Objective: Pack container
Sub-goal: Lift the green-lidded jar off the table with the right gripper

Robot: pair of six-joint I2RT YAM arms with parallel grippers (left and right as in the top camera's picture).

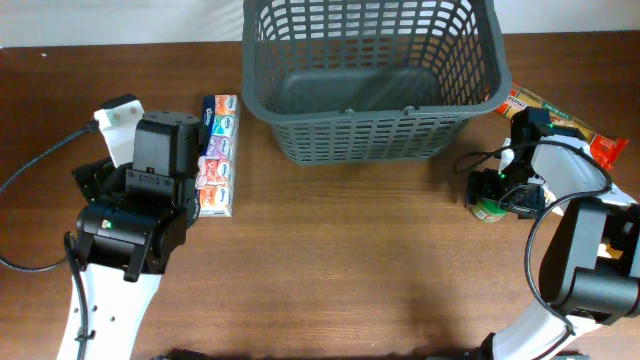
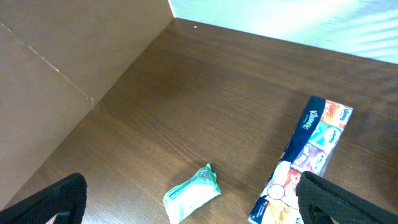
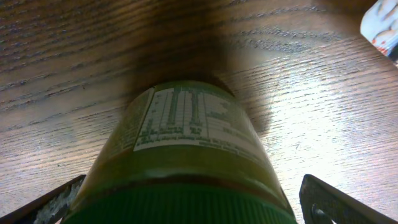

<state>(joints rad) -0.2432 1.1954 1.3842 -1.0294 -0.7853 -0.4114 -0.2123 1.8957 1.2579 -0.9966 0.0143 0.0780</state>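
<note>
My right gripper is ready to close on the jar: both its fingers reach down level with the green lid [image 3: 180, 206], one on either side.
The container [image 1: 372, 130], a dark grey lattice basket, stands at the back centre with nothing visible inside. My right gripper [image 3: 189, 202] is open and straddles a green-lidded jar [image 3: 186, 134] with a white label. A gap shows between the jar and the right finger [image 3: 329, 202]. From overhead the jar [image 1: 487, 208] stands upright right of the basket, under my right gripper [image 1: 497, 192]. My left gripper [image 2: 191, 186] hangs open above a small pale green packet [image 2: 191, 194], apart from it. A multicoloured tissue pack [image 2: 311, 152] lies by its right finger.
The tissue pack [image 1: 218, 155] lies left of the basket, beside my left arm [image 1: 150, 190]. An orange snack packet [image 1: 560, 118] lies at the basket's right front corner. Cables trail from both arms. A brown wall panel [image 2: 56, 68] borders the table's left side.
</note>
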